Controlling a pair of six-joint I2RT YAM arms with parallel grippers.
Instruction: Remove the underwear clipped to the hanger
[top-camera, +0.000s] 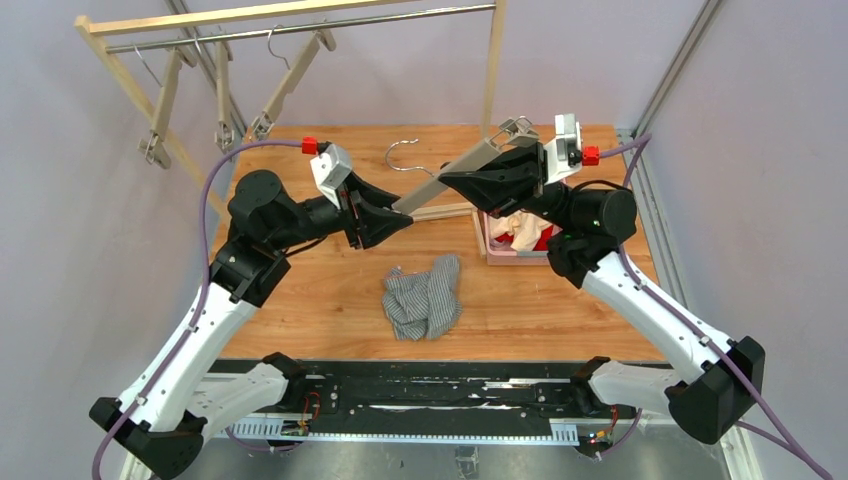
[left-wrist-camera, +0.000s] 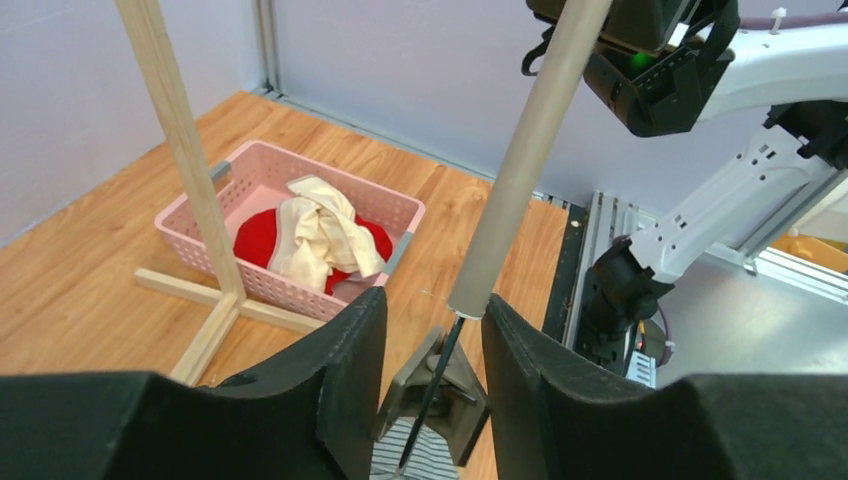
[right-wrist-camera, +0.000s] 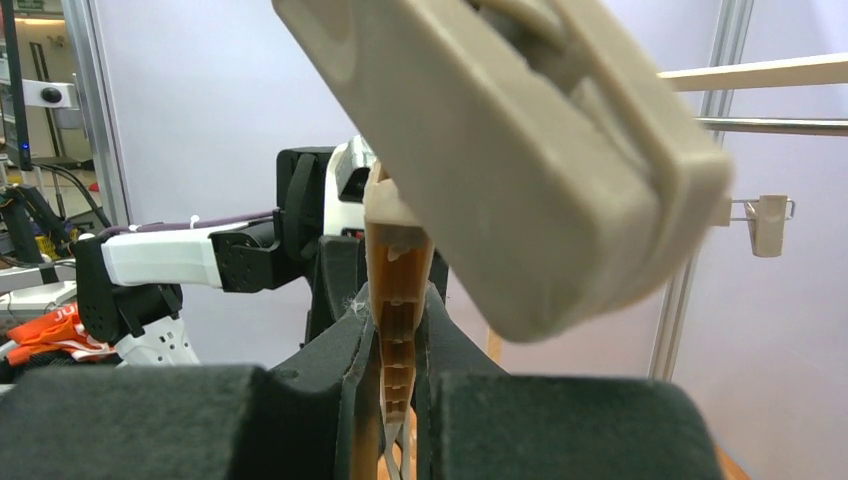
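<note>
The left gripper grabs the beige clip hanger (top-camera: 482, 153) by its bar's loose end (top-camera: 405, 206) next, so the hook stays free for the rail.
My right gripper (top-camera: 450, 180) is shut on the beige clip hanger (top-camera: 482, 153) and holds it slanted above the table; in the right wrist view (right-wrist-camera: 398, 320) the bar (right-wrist-camera: 398, 260) is pinched between the fingers, with a clip (right-wrist-camera: 520, 160) close to the lens. My left gripper (top-camera: 405, 218) is open at the hanger's lower end, and its fingers (left-wrist-camera: 345, 340) flank the end clip (left-wrist-camera: 440, 385). The pinstriped boxers (top-camera: 423, 297) lie loose on the table, also showing under the clip in the left wrist view (left-wrist-camera: 405, 455). The cream pair (left-wrist-camera: 320, 235) and the red pair (left-wrist-camera: 258, 238) lie in the pink basket (left-wrist-camera: 395, 212).
A wooden rack (top-camera: 250, 15) stands at the back with three empty clip hangers (top-camera: 222, 100) on its rail. Its right post (left-wrist-camera: 185, 150) and foot (left-wrist-camera: 215, 330) stand beside the basket (top-camera: 487, 245). A metal rail (top-camera: 640, 170) runs along the table's right edge.
</note>
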